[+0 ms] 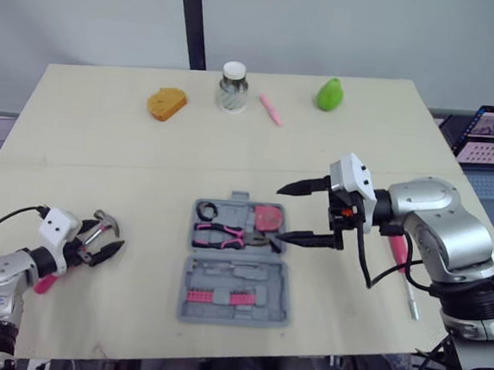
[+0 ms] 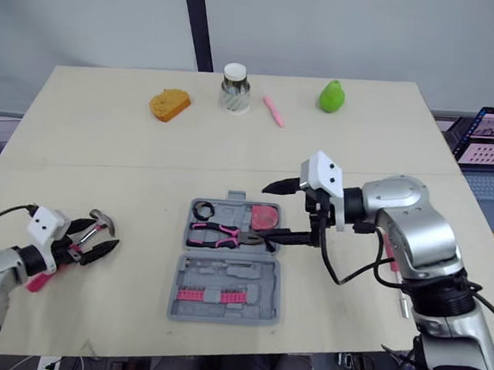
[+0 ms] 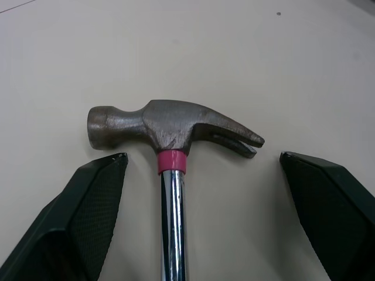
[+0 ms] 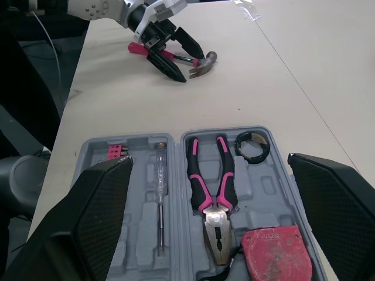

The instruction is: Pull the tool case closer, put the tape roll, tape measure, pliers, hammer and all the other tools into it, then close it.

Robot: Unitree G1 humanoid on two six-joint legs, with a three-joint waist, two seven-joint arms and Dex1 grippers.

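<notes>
Next, my left gripper grabs the hammer by its handle just below the head [image 3: 173, 202], since the steel head [image 3: 170, 124] sits at one end of the long hammer.
The grey tool case [image 1: 194, 271] lies open at the table's front centre. Its far half holds a black tape roll [image 1: 207, 209], pink-handled pliers [image 1: 225, 233] and a red tape measure [image 1: 268, 217]. My right gripper [image 1: 290, 212] hovers wide open over the case's right edge, nothing between its fingers. At the front left lies the hammer [image 3: 176, 132], steel-shafted with a pink grip. My left gripper [image 1: 102, 242] is open, with a finger [image 3: 88, 211] on each side of the shaft just below the head, and neither pad touches it. A pink-handled screwdriver [image 1: 404, 268] lies under my right forearm.
Along the far edge stand a golden-brown slice of bread [image 1: 166, 103], a glass jar [image 1: 233, 87], a small pink stick [image 1: 271, 109] and a green pear [image 1: 329, 93]. A laptop [image 1: 493, 137] sits off the table's right side. The case's near half holds pink bits [image 1: 220, 297].
</notes>
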